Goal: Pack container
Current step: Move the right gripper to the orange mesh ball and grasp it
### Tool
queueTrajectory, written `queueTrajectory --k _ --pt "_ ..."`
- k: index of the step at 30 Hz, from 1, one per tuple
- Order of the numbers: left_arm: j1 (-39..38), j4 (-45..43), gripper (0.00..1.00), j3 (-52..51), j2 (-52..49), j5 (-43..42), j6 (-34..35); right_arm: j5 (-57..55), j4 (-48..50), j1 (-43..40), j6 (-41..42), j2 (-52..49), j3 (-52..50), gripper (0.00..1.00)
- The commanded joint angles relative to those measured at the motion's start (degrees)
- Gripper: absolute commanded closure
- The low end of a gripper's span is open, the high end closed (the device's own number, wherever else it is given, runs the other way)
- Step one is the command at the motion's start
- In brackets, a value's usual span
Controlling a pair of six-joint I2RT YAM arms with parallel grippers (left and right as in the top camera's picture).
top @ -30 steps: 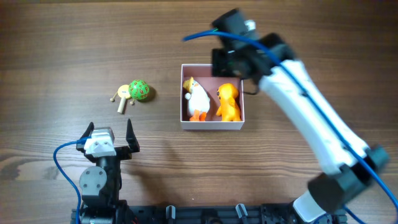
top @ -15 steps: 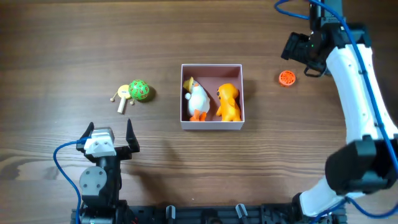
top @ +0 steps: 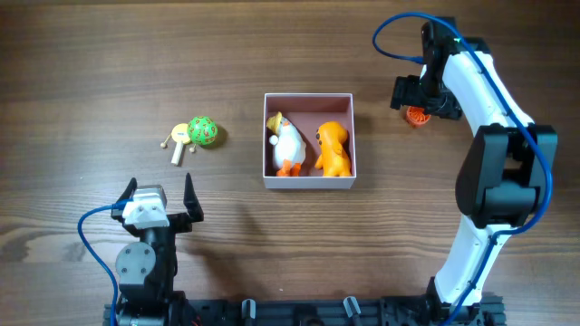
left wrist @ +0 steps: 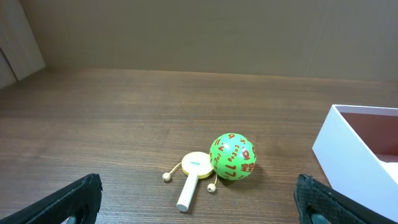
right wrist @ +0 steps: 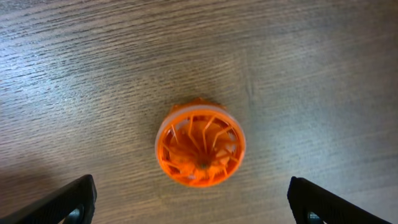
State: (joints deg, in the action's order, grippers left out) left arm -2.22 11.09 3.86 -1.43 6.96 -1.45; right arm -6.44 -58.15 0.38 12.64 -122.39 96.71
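Note:
My right gripper will go to the orange finned wheel and grab it by its round rim (top: 418, 116), so the wheel's bottom stays free to settle in the container (top: 308, 182).
The container (top: 308, 182), a white box with a pink inside, sits mid-table and holds a white duck toy (top: 287, 145) and an orange figure (top: 333, 148). Its white corner shows in the left wrist view (left wrist: 348, 158). An orange finned wheel (top: 418, 115) lies to its right on the table. My right gripper (top: 419, 98) hangs open just above the wheel, which shows between its spread fingers in the right wrist view (right wrist: 200, 150). My left gripper (top: 160, 201) is open and empty at the near left. A green ball (top: 204, 131) and a small yellow rattle drum (top: 179, 139) lie ahead of it.
In the left wrist view the green ball (left wrist: 232, 157) touches the rattle drum (left wrist: 194, 176), with bare wooden table around them. The right arm's white links stretch from the near right edge up to the far right.
My right arm has swung from over the container out to the right, then come back down over the orange wheel. The left arm has not moved.

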Motion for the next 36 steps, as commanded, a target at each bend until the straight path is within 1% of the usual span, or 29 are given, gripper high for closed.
queueTrajectory --k 1,8,13,14,16,17,22,23,24,25,33,36 --pt "0.3 -0.2 0.0 -0.4 0.5 -0.9 -0.9 0.5 1.4 0.0 -2.4 -1.0 -0.5 0.0" --pt "0.3 -0.2 0.0 -0.4 0.5 -0.9 -0.9 0.5 7.3 0.0 -4.1 -1.0 -5.7 0.01" --pt "0.3 -0.2 0.0 -0.4 0.5 -0.9 -0.9 0.5 8.4 0.0 -5.2 -1.0 -7.2 0.01" --pt "0.3 -0.2 0.0 -0.4 0.5 -0.9 -0.9 0.5 8.4 0.0 -5.2 -1.0 -7.2 0.04" --pt "0.3 -0.2 0.0 -0.4 0.5 -0.9 -0.9 0.5 8.4 0.0 -5.2 -1.0 -7.2 0.16" --pt "0.3 -0.2 0.0 -0.4 0.5 -0.9 -0.9 0.5 8.4 0.0 -5.2 -1.0 -7.2 0.18" --pt "0.3 -0.2 0.0 -0.4 0.5 -0.9 -0.9 0.5 8.9 0.0 -5.2 -1.0 -7.2 0.2" --pt "0.3 -0.2 0.0 -0.4 0.5 -0.9 -0.9 0.6 9.1 0.0 -5.2 -1.0 -7.2 0.28" --pt "0.3 -0.2 0.0 -0.4 0.5 -0.9 -0.9 0.6 9.1 0.0 -5.2 -1.0 -7.2 0.31" --pt "0.3 -0.2 0.0 -0.4 0.5 -0.9 -0.9 0.5 9.2 0.0 -5.2 -1.0 -7.2 0.32" --pt "0.3 -0.2 0.0 -0.4 0.5 -0.9 -0.9 0.6 10.3 0.0 -6.6 -1.0 -7.2 0.3" --pt "0.3 -0.2 0.0 -0.4 0.5 -0.9 -0.9 0.5 11.4 0.0 -6.7 -1.0 -7.8 0.22"
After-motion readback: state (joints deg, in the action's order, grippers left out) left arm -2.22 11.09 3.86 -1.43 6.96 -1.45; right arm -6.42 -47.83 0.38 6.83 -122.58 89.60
